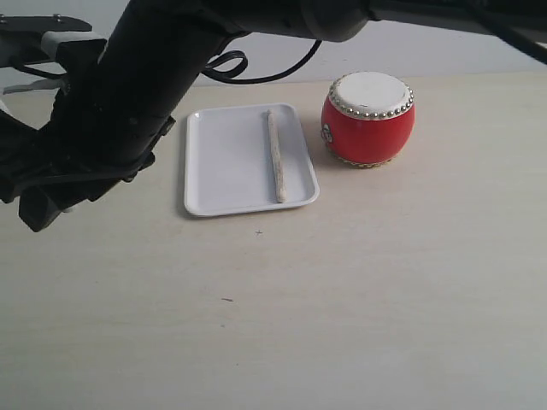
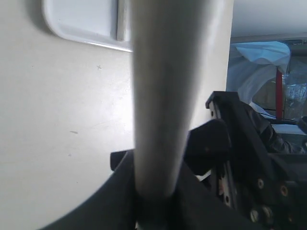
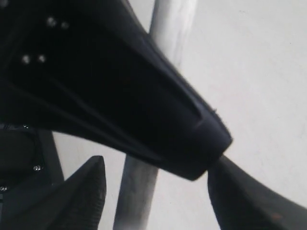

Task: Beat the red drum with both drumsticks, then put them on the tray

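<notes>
I need to grab the held drumstick next with my right gripper by the lower part of its body [image 3: 137,191]. Then I can carry the drumstick onto the tray.
The red drum [image 1: 368,128] stands upright to the right of the white tray [image 1: 222,162]. One drumstick [image 1: 274,154] lies lengthwise on the tray's right half. My left gripper [image 2: 153,196] is shut on the other drumstick [image 2: 163,96], held left of the tray, whose corner [image 2: 81,17] shows beyond it. My right gripper [image 3: 158,191] is open. That held drumstick [image 3: 168,28] runs between its spread fingers, touching neither, partly covered by a black gripper part [image 3: 120,96]. In the exterior view both arms merge into one dark mass [image 1: 111,111], and the held stick is hidden.
A black cable [image 1: 256,73] hangs in a loop from my arm. Pale tabletop [image 1: 342,299] stretches in front of the tray and drum. A cluttered background with a red post [image 2: 279,93] shows past the table edge in the left wrist view.
</notes>
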